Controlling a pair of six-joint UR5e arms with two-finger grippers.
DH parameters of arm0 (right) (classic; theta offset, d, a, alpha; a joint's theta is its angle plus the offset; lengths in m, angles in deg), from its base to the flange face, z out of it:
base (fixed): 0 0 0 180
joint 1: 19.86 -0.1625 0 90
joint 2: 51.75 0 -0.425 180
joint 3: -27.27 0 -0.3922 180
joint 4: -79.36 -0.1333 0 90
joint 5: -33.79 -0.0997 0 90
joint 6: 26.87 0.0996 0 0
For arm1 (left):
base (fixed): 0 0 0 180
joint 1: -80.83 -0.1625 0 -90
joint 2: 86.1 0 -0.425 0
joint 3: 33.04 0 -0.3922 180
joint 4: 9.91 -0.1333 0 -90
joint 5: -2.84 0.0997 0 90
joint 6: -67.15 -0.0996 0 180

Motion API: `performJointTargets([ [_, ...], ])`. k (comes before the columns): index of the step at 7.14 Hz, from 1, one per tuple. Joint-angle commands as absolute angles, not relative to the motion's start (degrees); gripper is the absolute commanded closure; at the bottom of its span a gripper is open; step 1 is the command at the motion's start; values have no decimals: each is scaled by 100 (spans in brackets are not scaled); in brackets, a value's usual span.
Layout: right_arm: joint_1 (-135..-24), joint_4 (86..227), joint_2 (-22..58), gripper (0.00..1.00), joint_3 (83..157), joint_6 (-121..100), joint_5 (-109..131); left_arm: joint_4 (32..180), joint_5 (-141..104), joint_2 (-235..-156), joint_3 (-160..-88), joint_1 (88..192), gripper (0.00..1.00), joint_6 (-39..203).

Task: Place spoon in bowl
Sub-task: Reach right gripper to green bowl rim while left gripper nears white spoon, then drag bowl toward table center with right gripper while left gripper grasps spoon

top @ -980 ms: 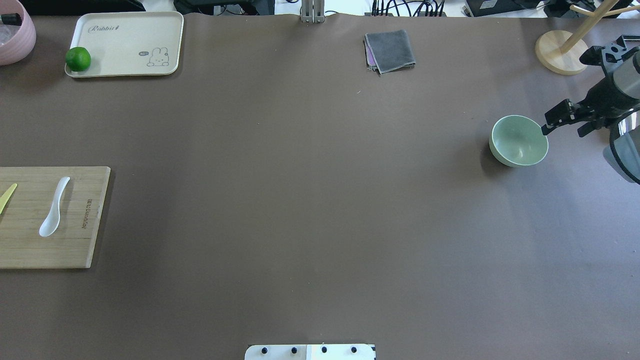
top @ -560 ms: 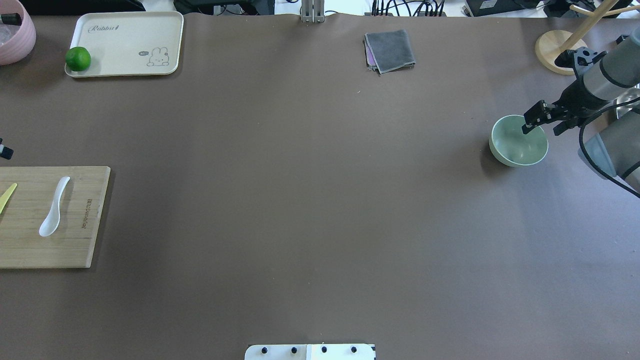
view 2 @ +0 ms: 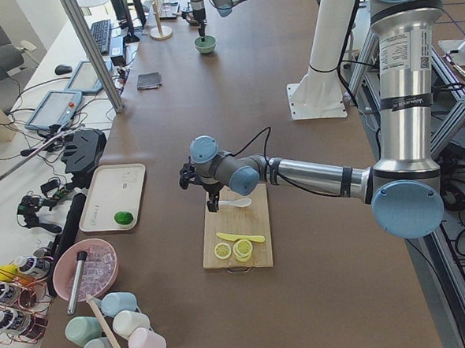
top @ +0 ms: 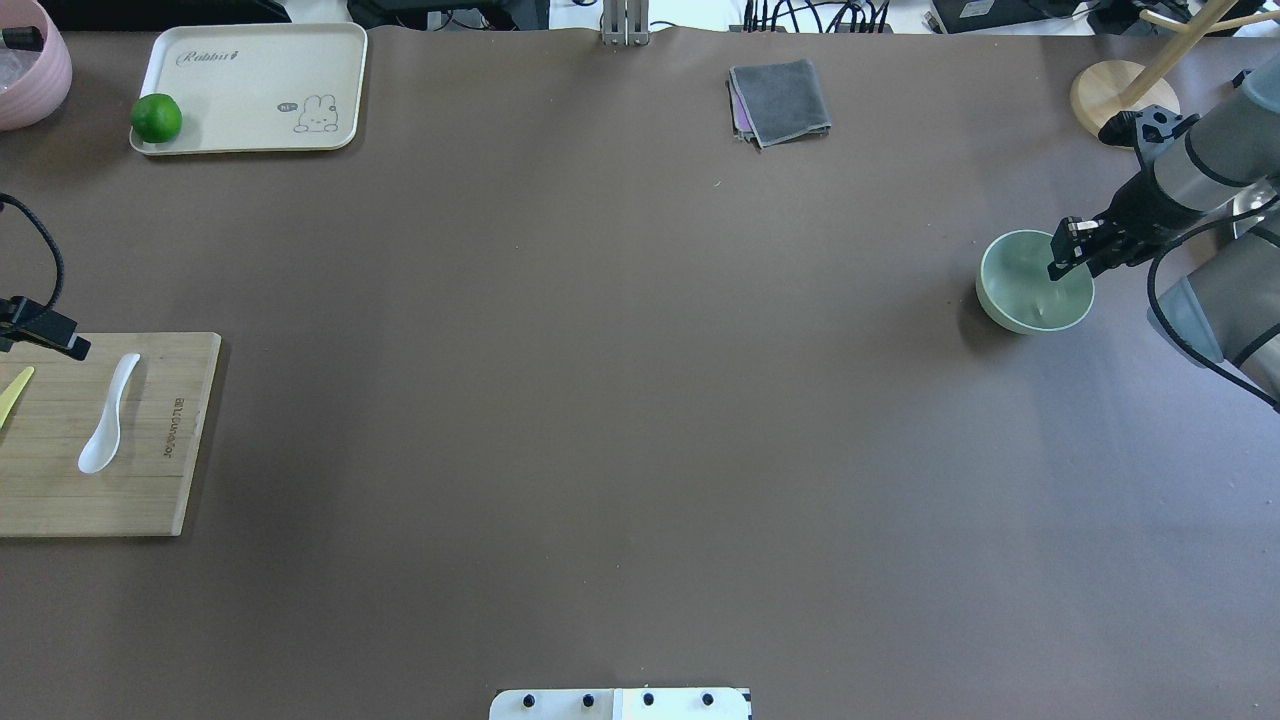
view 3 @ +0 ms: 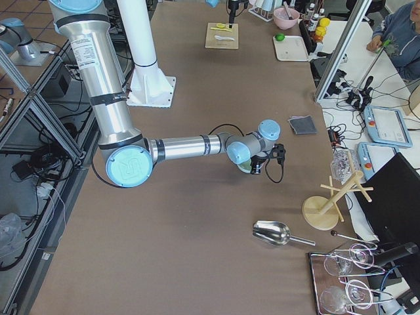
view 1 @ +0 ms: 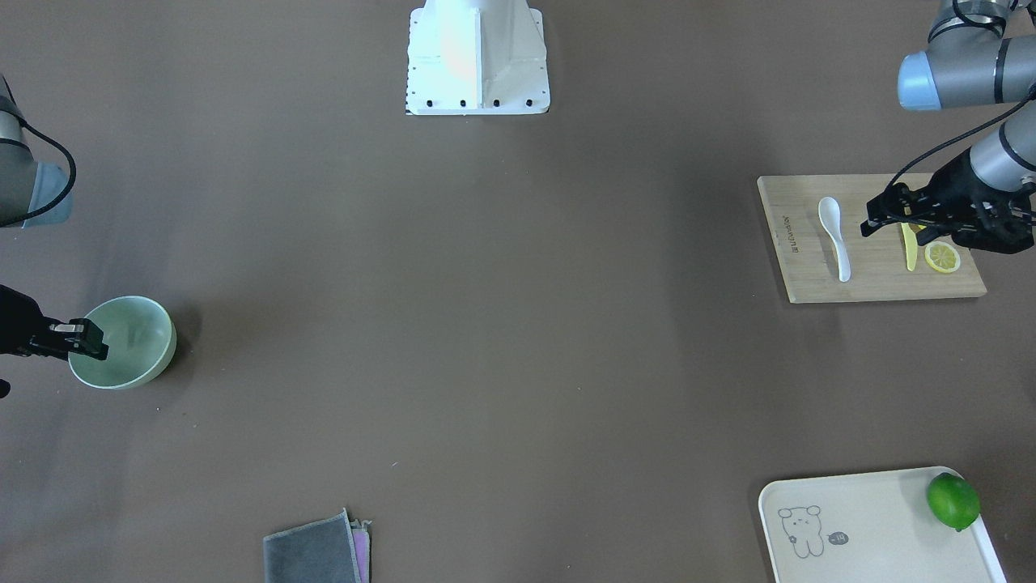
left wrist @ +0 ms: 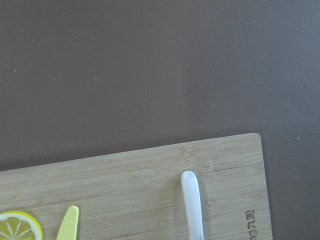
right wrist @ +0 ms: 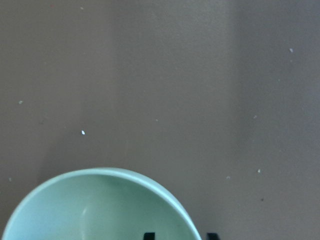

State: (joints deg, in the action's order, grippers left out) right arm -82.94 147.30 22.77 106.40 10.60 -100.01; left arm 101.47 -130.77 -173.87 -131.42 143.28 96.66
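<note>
Next, my right gripper grabs the bowl by its rim [view 1: 146,301] to set the bowl where the spoon [view 1: 833,238] goes into it.
The white spoon [top: 108,415] lies on a bamboo cutting board [top: 150,500] at the table's left edge, scoop toward the robot. It also shows in the front view [view 1: 834,235], and its handle shows in the left wrist view [left wrist: 192,205]. My left gripper [view 1: 890,225] hovers over the board's far part beside the spoon, looks open and holds nothing. The mint-green bowl [top: 1025,300] stands empty at the right. My right gripper [top: 1075,258] is closing, its fingertips [right wrist: 148,235] straddling the bowl's rim [right wrist: 100,172].
A yellow knife [view 1: 910,247] and a lemon slice [view 1: 943,257] lie on the board. A cream tray [top: 260,80] with a lime [top: 156,118] is far left, with a pink bowl [top: 35,75] beyond it. A grey cloth [top: 780,100] is far centre and a wooden stand [top: 1120,100] far right.
My right gripper has moved left and down from beside the bowl onto its rim. My left gripper has come into the overhead view at the left edge, by the board.
</note>
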Motion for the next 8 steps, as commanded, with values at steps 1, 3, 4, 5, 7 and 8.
performJointTargets([
  [1,-8219,14748,2260,100,11222,1634,-10120,10171,-12820,-17434,-13069,13972,12,9792],
  [3,-7825,14748,2252,100,11943,2730,-10253,10171,-12777,-17574,-12876,13902,22,9826],
  [4,-7544,14765,2234,100,12425,3493,-10236,10180,-12594,-17610,-12832,13805,25,9853],
  [5,-7202,14774,2225,100,12752,3970,-10174,10189,-12583,-17627,-12822,13735,25,9931],
  [7,-6464,14765,2173,100,13140,4623,-9737,10189,-12574,-17707,-12805,13567,29,10117],
  [8,-6121,14765,2016,100,13185,4948,-9499,10189,-12557,-17707,-12753,13550,36,10126],
])
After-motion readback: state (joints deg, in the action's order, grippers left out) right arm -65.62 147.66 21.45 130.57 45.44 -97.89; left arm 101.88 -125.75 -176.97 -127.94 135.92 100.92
